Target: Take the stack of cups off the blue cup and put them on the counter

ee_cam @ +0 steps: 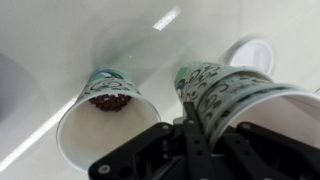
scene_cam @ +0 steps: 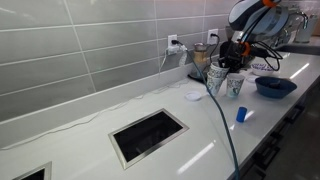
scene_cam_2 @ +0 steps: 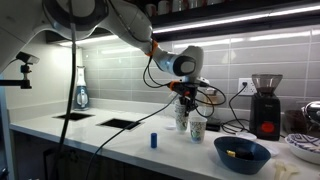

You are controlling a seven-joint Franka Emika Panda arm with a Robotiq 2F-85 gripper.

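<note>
The stack (ee_cam: pixel 235 92) is upright over flat counter beside the shorter cup and would stay standing if my gripper opened now, so it is time to release it.
The stack of cups (scene_cam_2: pixel 183 113), tall, white with blue-green patterning, hangs under my gripper (scene_cam_2: pixel 186 92). It also shows in an exterior view (scene_cam: pixel 216 78). In the wrist view my gripper (ee_cam: pixel 205 128) is shut on the rim of the stack (ee_cam: pixel 235 92). I cannot tell whether its base touches the white counter (scene_cam_2: pixel 110 140). The small bright blue cylinder (scene_cam_2: pixel 154 140) stands alone on the counter, apart from the stack, nearer the front edge; it also shows in an exterior view (scene_cam: pixel 242 114).
A shorter patterned cup (scene_cam_2: pixel 198 128) with brown contents (ee_cam: pixel 102 101) stands right beside the stack. A wide dark blue bowl (scene_cam_2: pixel 241 153), a coffee grinder (scene_cam_2: pixel 265 105), a flat white disc (scene_cam: pixel 193 96) and dark counter cut-outs (scene_cam: pixel 148 134) are nearby.
</note>
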